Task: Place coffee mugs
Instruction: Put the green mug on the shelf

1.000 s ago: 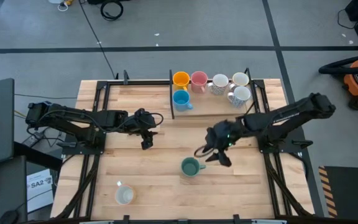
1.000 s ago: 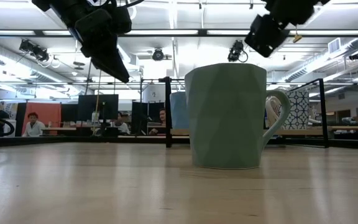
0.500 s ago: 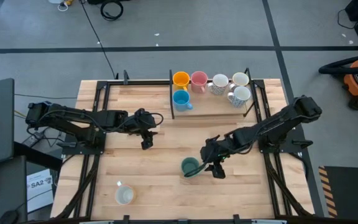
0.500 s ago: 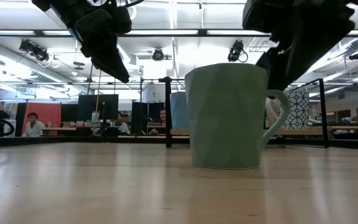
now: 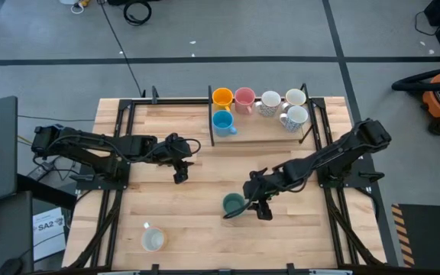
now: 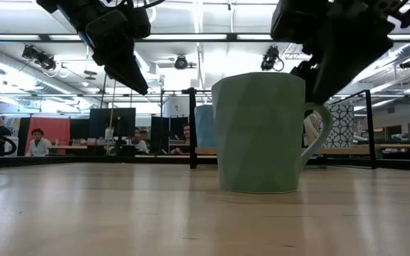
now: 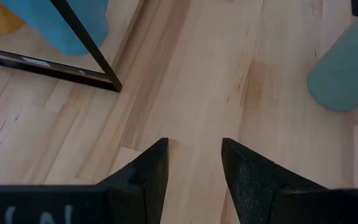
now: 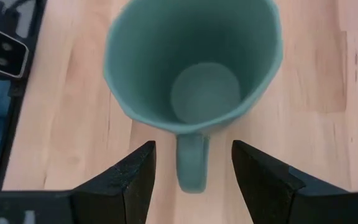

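My right gripper grabs the teal-green mug by its handle (image 8: 192,163) next, to place the mug with the others inside the black frame.
A teal-green mug (image 5: 234,204) stands upright on its base on the wooden table, its handle (image 8: 192,163) pointing at my right gripper. My right gripper (image 8: 192,148) is open, just right of the mug and above its rim; its fingers stand on either side of the handle without touching it. It also shows in the high view (image 5: 255,203) and the low view (image 6: 329,43). My left gripper (image 5: 180,173) is open and empty over the table's left half, clear of everything. A white mug (image 5: 153,240) stands at the near left.
An orange mug (image 5: 222,97), a pink mug (image 5: 244,98), a light blue mug (image 5: 222,122) and three white mugs (image 5: 295,116) stand inside a black frame (image 5: 211,126) at the far edge. Bare wood lies between the frame and the teal mug.
My right gripper has gone down and toward the table's near-left, from behind and to the right of the teal-green mug to its handle, which now lies between the open fingers. The mug has stayed where it was.
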{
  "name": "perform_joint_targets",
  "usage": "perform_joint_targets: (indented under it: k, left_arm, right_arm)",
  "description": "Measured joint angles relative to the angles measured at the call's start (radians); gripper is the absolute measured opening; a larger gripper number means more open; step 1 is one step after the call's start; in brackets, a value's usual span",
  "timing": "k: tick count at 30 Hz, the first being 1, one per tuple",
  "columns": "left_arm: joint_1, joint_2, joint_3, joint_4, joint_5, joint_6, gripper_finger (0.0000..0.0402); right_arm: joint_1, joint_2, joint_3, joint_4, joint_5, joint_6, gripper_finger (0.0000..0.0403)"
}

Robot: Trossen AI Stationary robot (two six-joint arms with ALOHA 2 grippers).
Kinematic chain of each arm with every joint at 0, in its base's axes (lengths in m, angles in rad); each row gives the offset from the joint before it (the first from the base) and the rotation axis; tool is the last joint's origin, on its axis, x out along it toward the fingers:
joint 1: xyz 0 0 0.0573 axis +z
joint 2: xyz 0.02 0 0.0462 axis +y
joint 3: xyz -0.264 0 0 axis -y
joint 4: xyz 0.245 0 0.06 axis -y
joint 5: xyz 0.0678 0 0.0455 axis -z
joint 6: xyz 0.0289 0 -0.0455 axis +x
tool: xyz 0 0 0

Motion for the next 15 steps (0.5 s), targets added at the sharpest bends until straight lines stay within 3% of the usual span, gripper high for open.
perform_joint_targets:
  k: [8,15]
  left_arm:
    - [0.0,0.0,0.0,0.0,0.0,0.0,0.0156]
    - [0.0,0.0,0.0,0.0,0.0,0.0,0.0156]
  right_arm:
    - [0.0,0.022,0.0,0.002,0.035,0.002,0.0215]
    - [0.0,0.022,0.0,-0.005,0.072,-0.001,0.0186]
